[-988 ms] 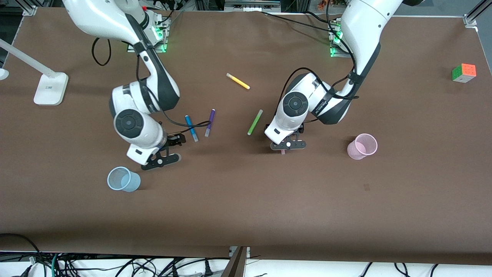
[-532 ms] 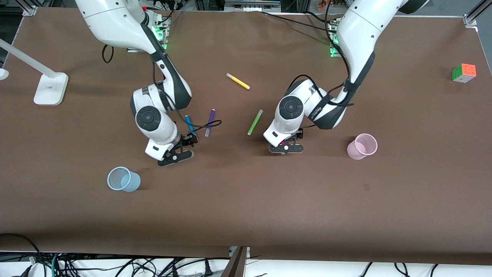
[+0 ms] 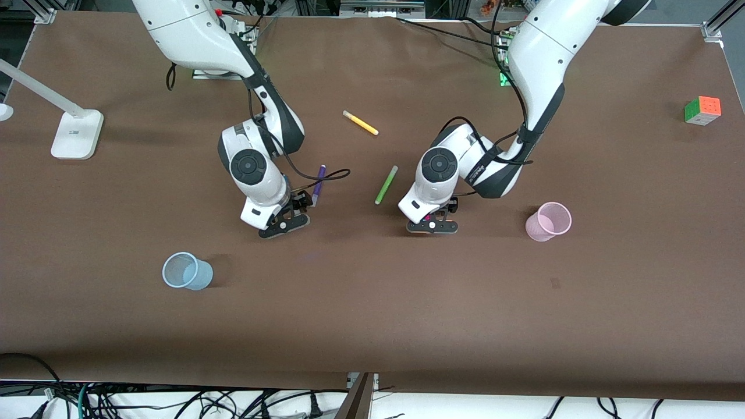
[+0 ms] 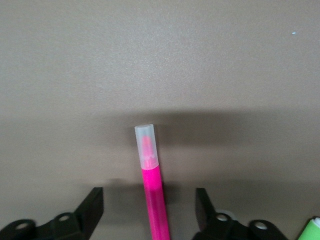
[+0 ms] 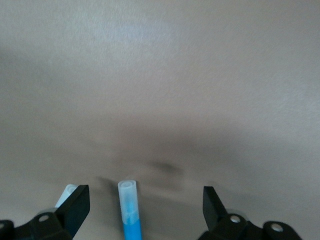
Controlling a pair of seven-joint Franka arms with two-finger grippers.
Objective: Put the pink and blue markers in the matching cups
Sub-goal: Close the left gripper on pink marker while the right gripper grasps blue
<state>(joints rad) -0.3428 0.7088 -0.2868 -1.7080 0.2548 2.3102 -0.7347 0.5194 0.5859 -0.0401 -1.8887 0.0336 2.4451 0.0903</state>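
Observation:
My right gripper grips the blue marker by its end with the cap (image 5: 128,202) next, to place it in its matching pale blue cup.
The pink marker (image 4: 152,200) lies on the brown table between the open fingers of my left gripper (image 4: 148,210), untouched; only a speck of pink (image 3: 428,217) shows under that gripper (image 3: 433,219) in the front view. The blue marker (image 5: 131,215) lies between the open fingers of my right gripper (image 5: 145,206); in the front view my right gripper (image 3: 294,209) hides it. The pale pink cup (image 3: 548,221) stands toward the left arm's end. The pale blue cup (image 3: 186,271) stands toward the right arm's end, nearer the front camera.
A purple marker (image 3: 318,181) lies right beside my right gripper. A lime-green marker (image 3: 386,184) lies between the two grippers, and a yellow marker (image 3: 360,123) lies nearer the bases. A colour cube (image 3: 702,110) and a white lamp base (image 3: 76,134) stand at the table's two ends.
My right gripper has moved from near the blue cup to over the blue marker, which it now covers. My left gripper has settled lower over the pink marker.

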